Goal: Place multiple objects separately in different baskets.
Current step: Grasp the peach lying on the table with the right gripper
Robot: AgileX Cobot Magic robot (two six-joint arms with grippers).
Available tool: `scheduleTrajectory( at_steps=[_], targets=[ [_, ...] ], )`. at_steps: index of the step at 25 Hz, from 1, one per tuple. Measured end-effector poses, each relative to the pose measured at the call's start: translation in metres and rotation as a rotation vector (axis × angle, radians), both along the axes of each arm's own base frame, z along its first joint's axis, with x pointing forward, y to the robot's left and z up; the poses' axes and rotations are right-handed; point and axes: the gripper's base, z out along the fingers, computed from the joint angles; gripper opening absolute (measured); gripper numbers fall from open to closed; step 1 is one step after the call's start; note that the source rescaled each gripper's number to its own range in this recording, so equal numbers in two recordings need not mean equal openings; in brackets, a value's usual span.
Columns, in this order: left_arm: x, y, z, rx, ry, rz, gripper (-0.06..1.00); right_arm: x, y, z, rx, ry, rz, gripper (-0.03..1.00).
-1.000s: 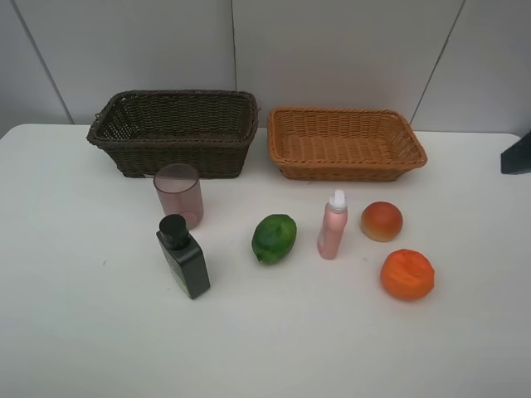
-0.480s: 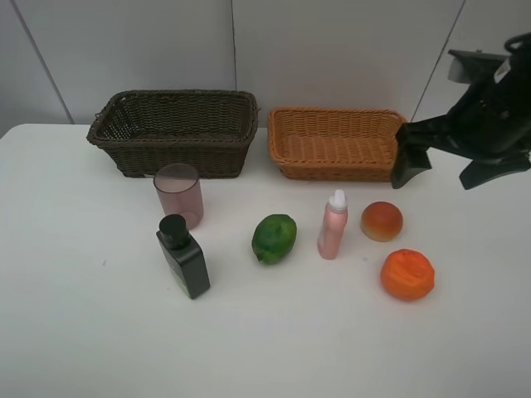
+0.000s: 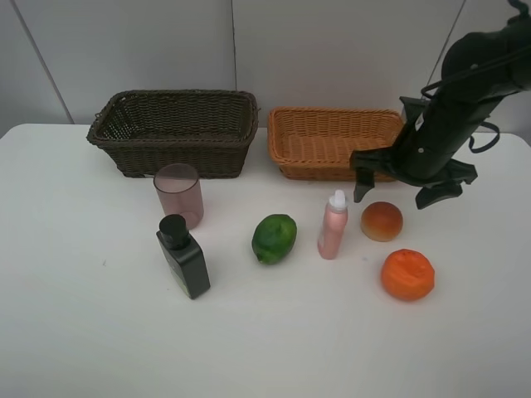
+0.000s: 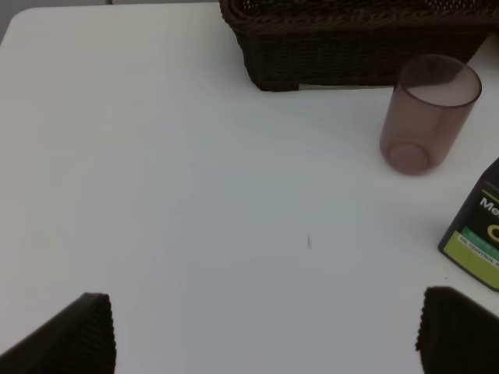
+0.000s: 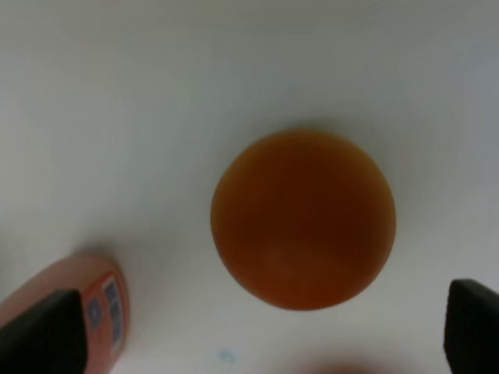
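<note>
The right gripper grips the peach-coloured fruit (image 3: 382,221) by its rounded sides next, to place it in the tan-orange basket (image 3: 332,139).
My right gripper (image 3: 396,192) is open and hangs just above the peach-coloured fruit (image 3: 382,221), its fingers apart on either side. In the right wrist view the fruit (image 5: 304,218) lies between the open gripper's (image 5: 257,335) fingertips, untouched, with the pink bottle (image 5: 70,312) beside it. The orange (image 3: 407,274), pink white-capped bottle (image 3: 333,225), lime (image 3: 275,238), black square bottle (image 3: 183,257) and mauve cup (image 3: 178,195) stand on the white table. My left gripper (image 4: 265,335) is open and empty over bare table, apart from the cup (image 4: 429,113) and black bottle (image 4: 475,241).
The dark brown basket (image 3: 174,131) and the tan-orange basket (image 3: 344,141) stand side by side at the back of the table, both without items. The dark basket (image 4: 351,47) also shows in the left wrist view. The right arm partly covers the tan basket's right end.
The right arm came in from the right edge, moving left and down, and now hovers over the peach-coloured fruit. No object has moved.
</note>
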Motion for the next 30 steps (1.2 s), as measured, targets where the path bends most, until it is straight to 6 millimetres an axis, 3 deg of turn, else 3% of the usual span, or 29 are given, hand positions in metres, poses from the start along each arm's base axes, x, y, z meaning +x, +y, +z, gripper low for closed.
scheduleTrajectory(
  at_steps=[9,30],
  targets=[
    [0.000,0.000,0.000,0.000,0.000,0.000,1.00,0.015,-0.019,-0.013,0.012,-0.024,-0.076,0.98],
    [0.000,0.000,0.000,0.000,0.000,0.000,1.00,0.027,-0.016,-0.062,0.015,0.024,-0.083,0.98]
  ],
)
